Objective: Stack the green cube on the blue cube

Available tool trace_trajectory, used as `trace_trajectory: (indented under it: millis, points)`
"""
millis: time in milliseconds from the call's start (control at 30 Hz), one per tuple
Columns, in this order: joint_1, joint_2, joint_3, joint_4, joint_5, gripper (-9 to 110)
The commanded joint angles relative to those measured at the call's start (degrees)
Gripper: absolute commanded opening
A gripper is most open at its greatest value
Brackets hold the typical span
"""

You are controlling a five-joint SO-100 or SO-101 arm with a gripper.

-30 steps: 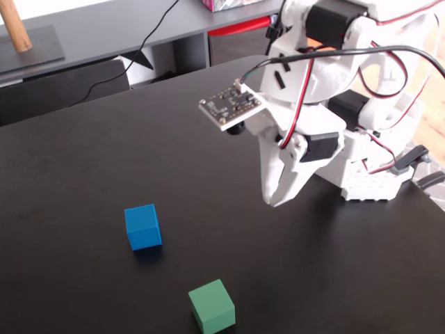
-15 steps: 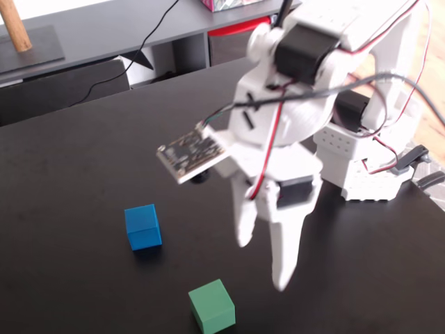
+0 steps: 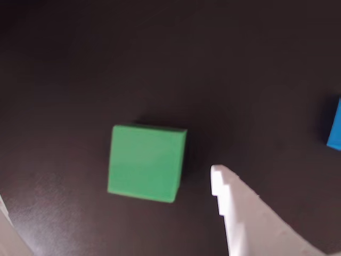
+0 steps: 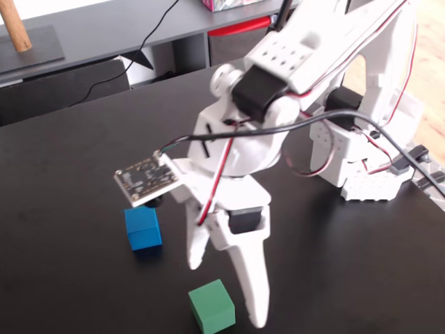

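Observation:
The green cube (image 3: 145,162) has to go on top of the blue cube (image 3: 335,128), so my gripper will grab its two opposite sides next.
The green cube (image 4: 211,306) sits on the black table (image 4: 69,181) near the front edge. The blue cube (image 4: 142,227) stands a short way behind it and to the left in the fixed view. My white gripper (image 4: 226,296) hangs open just over the green cube, its long finger (image 4: 254,292) coming down on the cube's right. In the wrist view the green cube (image 3: 145,162) lies between the fingers of the gripper (image 3: 109,186), one white finger (image 3: 240,213) right of it and apart from it. The blue cube (image 3: 334,125) shows only at the right edge.
The arm's white base (image 4: 368,174) stands at the table's right side with loose cables. Behind the table runs a grey shelf (image 4: 104,28) bearing a wooden post (image 4: 15,28) on a dark plate. A black cable (image 4: 146,42) trails down from the shelf.
The arm has swung out from its base, down and to the left, bringing the gripper over the green cube. The jaws have spread apart. Both cubes stay where they were.

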Motion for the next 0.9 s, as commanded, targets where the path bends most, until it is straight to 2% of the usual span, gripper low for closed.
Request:
trace_trajectory:
  millis: [0,867]
  points:
    - [1.7,-0.5,-0.4,-3.8,-1.1,52]
    - [-2.3,-6.0,6.0,-15.4,4.7,51]
